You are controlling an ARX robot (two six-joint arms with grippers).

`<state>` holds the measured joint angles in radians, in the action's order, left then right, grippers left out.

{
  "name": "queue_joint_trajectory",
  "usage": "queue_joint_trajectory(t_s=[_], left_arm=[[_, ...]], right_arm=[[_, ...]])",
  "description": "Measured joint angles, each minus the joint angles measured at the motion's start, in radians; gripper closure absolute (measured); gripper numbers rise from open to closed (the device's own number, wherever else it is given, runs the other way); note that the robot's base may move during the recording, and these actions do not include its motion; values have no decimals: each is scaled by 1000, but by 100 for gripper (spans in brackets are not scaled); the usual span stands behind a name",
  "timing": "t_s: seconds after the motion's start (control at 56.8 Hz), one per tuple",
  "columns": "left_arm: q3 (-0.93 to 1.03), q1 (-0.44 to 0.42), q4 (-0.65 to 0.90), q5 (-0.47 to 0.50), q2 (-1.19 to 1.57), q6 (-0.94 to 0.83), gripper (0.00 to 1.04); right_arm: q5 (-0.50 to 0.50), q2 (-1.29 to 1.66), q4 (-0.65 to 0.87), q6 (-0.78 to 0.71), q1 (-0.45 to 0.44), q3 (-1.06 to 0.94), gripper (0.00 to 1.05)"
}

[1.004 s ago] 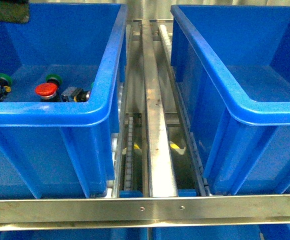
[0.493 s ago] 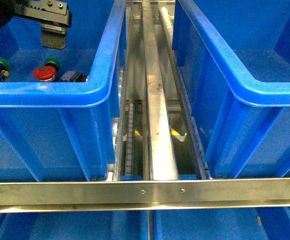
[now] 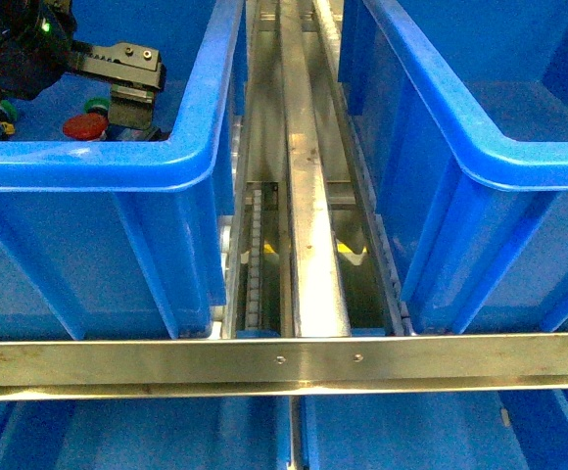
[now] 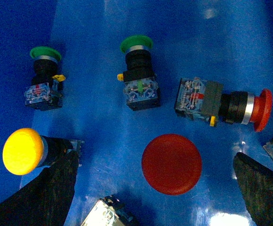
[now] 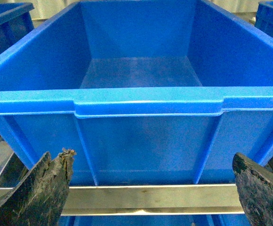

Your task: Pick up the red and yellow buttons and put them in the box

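The upright red button is next: my left gripper needs to hold it below its cap to place the red button in the box.
Inside the left blue crate, my left gripper hangs open just above the buttons. In the left wrist view a red button stands cap-up on the crate floor, between the two open fingers of the left gripper and untouched by them. A second red button lies on its side beyond it. A yellow button lies next to one finger. The box, an empty blue crate on the right, faces my open right gripper, which holds nothing.
Two green-capped buttons lie farther along the crate floor. A loose switch block sits near the fingers. Between the crates runs a metal roller rail. A steel crossbar spans the front.
My left arm has come down and rightward into the left crate, from the top left corner of the front view to just over the red button. The front view itself has shifted slightly.
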<state>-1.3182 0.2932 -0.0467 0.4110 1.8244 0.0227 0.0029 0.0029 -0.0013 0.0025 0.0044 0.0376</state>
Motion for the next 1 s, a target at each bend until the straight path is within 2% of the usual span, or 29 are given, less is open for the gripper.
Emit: queue_joint_trajectory(t_s=[0.423,0.722,0.792,0.827,1.004], left_arm=[[-8,-8,9,13,63,0,8],[-21,-9,14,18,93,5,48],[-21,-7,16,18,94,6,64],[-21,-7,23,22,93,10,69],[23,-7,106,-1,47,48,72]], right_arm=[[0,0,0,0,0,0,6],[0,0,0,0,0,0,6],[0,0,0,0,0,0,6],[0,0,0,0,0,0,6],[0,0,0,0,0,0,6]])
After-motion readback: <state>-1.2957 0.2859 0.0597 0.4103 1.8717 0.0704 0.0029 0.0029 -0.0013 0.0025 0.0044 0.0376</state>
